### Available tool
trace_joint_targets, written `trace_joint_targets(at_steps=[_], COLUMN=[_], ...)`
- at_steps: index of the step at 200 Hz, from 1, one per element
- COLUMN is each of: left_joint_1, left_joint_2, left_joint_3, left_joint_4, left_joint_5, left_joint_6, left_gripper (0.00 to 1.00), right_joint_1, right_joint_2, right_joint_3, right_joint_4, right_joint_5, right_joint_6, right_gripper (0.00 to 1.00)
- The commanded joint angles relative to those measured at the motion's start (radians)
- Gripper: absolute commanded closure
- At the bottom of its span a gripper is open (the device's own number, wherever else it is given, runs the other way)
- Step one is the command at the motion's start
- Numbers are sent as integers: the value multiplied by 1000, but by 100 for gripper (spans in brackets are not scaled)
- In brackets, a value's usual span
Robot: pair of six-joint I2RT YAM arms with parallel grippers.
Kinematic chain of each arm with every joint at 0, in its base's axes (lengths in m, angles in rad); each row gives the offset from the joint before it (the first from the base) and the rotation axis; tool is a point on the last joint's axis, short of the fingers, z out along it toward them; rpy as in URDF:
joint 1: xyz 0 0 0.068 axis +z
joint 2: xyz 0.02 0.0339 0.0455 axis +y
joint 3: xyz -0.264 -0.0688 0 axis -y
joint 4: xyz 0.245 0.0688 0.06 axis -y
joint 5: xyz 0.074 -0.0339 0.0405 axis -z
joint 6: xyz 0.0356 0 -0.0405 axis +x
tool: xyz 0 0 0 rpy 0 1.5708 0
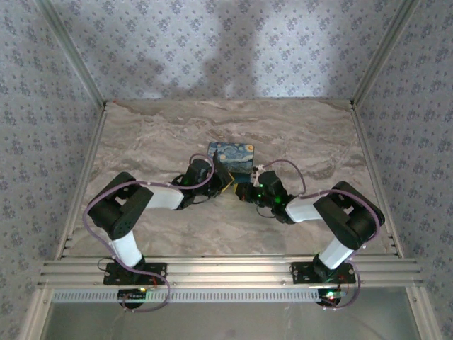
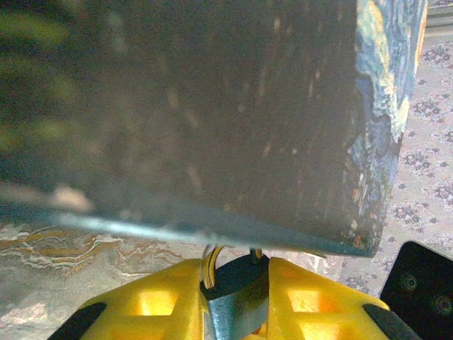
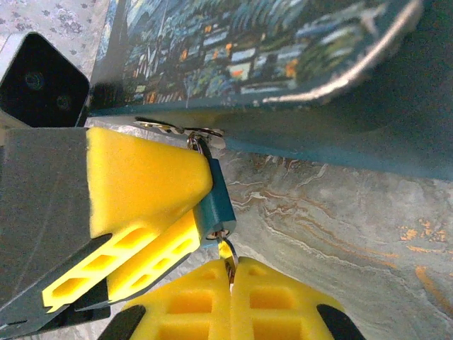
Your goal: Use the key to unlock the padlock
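Only a short piece of key shows, so the key would rest in the padlock point(image 2: 237, 304). My right gripper opens now, as it is time to release.
The teal-blue padlock point(image 2: 237, 304) sits pinched between the yellow fingers point(image 2: 156, 301) of my left gripper point(image 2: 237, 273), which is shut on it. Its thin shackle point(image 2: 210, 263) points up at the starry-night box point(image 2: 212, 106). From the right wrist, the padlock point(image 3: 218, 209) hangs just under the box edge point(image 3: 283, 64). My right gripper point(image 3: 231, 268) is shut on the small silvery key point(image 3: 228, 253), whose blade is in the keyhole at the padlock's lower end. Seen from above, the left gripper point(image 1: 226, 185) and right gripper point(image 1: 244, 190) meet just in front of the box point(image 1: 232, 157).
The marbled table point(image 1: 156, 142) is fenced by metal rails point(image 1: 226, 273) and patterned walls. The box stands at mid-table, close above both grippers. The right arm's black wrist housing point(image 2: 421, 290) is close at the left gripper's right side.
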Motion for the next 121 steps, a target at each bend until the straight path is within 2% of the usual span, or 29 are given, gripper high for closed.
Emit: trace_joint_targets(at_steps=[1,65,121], left_joint_1=[-15,-15,-14], left_joint_2=[32,16,12], left_joint_3=[0,0,0], left_joint_4=[-34,-21,-6], left_joint_5=[17,14,10], left_joint_6=[-43,-49,-84], left_gripper=[82,91,93], right_joint_1=[-3,-24,-51], right_joint_2=[-11,-11,-90], right_joint_3=[36,45,-1], right_joint_4=[57,25,-99], right_joint_5=[-75,-106,-50], right_joint_6=[29,28,-58], right_gripper=[100,100,70])
